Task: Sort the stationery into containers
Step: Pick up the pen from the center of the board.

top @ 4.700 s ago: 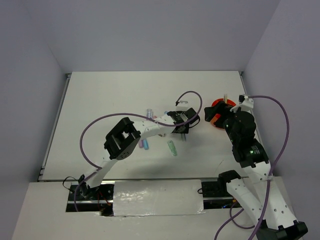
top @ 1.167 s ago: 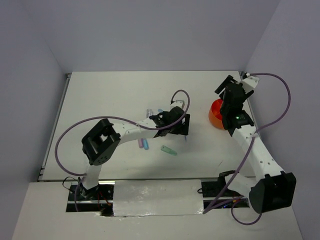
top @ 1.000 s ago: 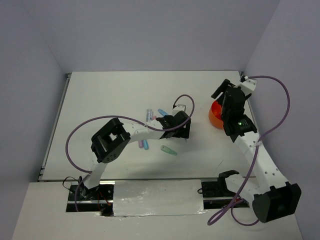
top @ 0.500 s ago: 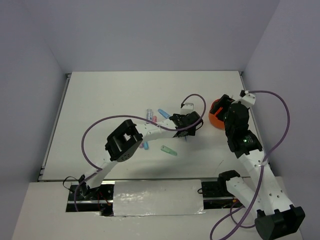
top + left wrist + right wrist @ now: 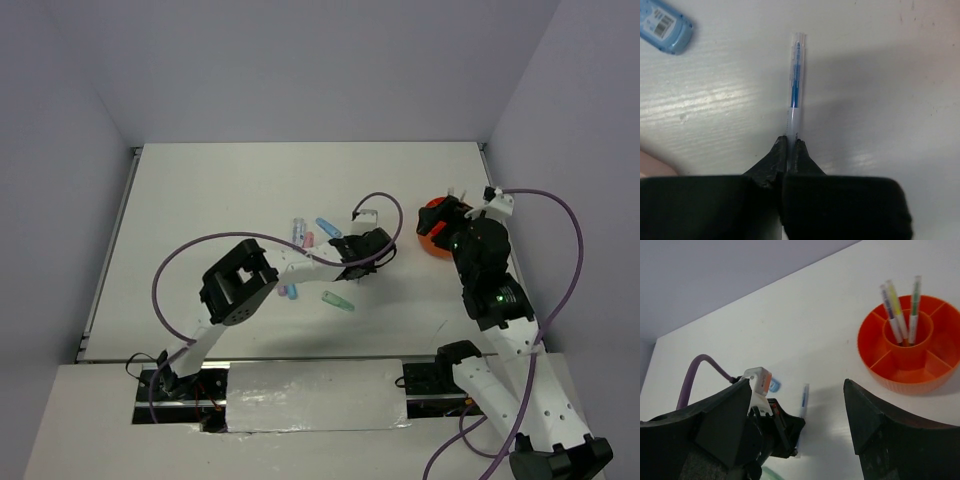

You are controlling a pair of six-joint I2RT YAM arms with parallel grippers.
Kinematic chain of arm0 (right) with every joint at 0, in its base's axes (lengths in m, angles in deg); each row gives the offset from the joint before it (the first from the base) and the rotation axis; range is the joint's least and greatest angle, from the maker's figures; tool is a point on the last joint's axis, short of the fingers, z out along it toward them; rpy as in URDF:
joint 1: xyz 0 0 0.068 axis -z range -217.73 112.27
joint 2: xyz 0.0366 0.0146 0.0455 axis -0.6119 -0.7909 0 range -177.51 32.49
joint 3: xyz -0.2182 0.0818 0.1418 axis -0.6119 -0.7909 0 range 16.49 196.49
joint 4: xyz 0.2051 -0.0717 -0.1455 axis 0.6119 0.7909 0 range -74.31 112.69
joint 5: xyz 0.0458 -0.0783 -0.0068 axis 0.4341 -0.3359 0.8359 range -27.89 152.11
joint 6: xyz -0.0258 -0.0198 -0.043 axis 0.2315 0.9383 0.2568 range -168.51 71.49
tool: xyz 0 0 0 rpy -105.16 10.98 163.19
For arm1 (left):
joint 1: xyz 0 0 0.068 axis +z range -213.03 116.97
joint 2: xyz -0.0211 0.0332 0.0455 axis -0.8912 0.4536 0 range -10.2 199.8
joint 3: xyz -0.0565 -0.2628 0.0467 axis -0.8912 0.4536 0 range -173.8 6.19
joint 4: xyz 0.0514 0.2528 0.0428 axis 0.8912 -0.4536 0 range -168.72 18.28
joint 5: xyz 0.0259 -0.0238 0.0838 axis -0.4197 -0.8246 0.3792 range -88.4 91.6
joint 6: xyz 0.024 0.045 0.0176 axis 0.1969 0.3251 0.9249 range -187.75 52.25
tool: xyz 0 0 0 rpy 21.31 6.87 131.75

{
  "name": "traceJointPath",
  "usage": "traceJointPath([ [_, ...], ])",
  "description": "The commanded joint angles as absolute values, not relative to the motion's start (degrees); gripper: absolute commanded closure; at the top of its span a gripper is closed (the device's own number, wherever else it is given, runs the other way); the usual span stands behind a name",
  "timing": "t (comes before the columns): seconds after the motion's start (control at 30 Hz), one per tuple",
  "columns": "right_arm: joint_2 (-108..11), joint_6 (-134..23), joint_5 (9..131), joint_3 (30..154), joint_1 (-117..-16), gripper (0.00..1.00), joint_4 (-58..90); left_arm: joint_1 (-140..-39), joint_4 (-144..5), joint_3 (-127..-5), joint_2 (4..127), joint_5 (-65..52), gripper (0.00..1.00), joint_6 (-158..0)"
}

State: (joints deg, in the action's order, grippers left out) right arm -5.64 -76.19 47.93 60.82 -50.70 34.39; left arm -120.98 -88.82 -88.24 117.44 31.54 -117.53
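I need to grab the clear pen by its far blue-ink end (image 5: 805, 394) with my right gripper, so its near end stays free to insert in the orange cup (image 5: 875, 365).
My left gripper (image 5: 789, 145) is shut on the near end of a clear pen with blue ink (image 5: 796, 85), which points away over the white table. From above, the left gripper (image 5: 362, 260) sits mid-table, left of the orange cup (image 5: 430, 242). In the right wrist view the orange cup (image 5: 875, 365) holds three pens (image 5: 897, 310) upright in its centre compartment. My right gripper (image 5: 800, 432) is open, with nothing between its fingers, and looks down on the held pen (image 5: 803, 399). From above, the right gripper (image 5: 447, 220) hangs over the cup.
Loose markers lie left of the left gripper: a blue one (image 5: 328, 227), a pink one (image 5: 308, 240), a clear one (image 5: 298, 228), a green one (image 5: 338, 299) and a pink and blue pair (image 5: 286, 292). The blue marker (image 5: 662, 25) also shows in the left wrist view.
My left gripper has gone from open to shut on the clear pen and shifted slightly left. The right arm swung back from the far right corner to over the cup.
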Motion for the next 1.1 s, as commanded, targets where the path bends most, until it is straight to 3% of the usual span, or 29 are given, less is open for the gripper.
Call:
traceJointPath([
  [0.0,-7.66,-76.9,56.63,59.73,-51.0,0.18,31.96,-119.8,-83.28,-79.52,113.75,22.36,1.0,-116.36],
  [0.13,-11.36,-79.79,60.69,57.8,-51.0,0.18,29.06,-119.36,-72.36,-69.78,105.75,20.16,1.0,-112.23],
  [0.3,-15.13,-83.66,66.15,54.29,-51.52,0.04,23.17,-119.28,-49.71,-55.8,94.67,15.15,1.0,-106.69],
  [0.63,-22.61,-88.76,67.91,50.15,-55.04,0.08,16.22,-119.28,-28.84,-43.92,87.45,7.67,1.0,-106.42],
  [0.73,-24.9,-90.25,68.7,49.53,-56.62,0.14,14.21,-119.28,-23.12,-41.36,86.31,6.44,1.0,-106.95],
  [0.83,-26.57,-91.4,68.96,49.01,-57.42,0.26,12.36,-119.28,-20.05,-39.87,85.26,5.38,1.0,-106.6],
  [0.93,-27.71,-91.84,70.89,49.18,-57.42,0.58,10.68,-119.28,-16.87,-37.93,84.12,5.03,1.0,-106.6],
  [0.97,-27.71,-91.84,71.59,49.27,-57.42,0.79,10.07,-119.19,-17.74,-38.01,83.85,5.21,1.0,-106.6],
  [1.03,-27.54,-92.28,72.21,49.62,-57.42,1.0,9.89,-119.27,-19.16,-37.93,83.15,6.43,0.81,-106.25],
  [1.07,-27.02,-92.11,72.13,50.14,-57.42,1.0,10.06,-119.28,-19.25,-37.67,82.88,6.87,0.51,-106.25],
])
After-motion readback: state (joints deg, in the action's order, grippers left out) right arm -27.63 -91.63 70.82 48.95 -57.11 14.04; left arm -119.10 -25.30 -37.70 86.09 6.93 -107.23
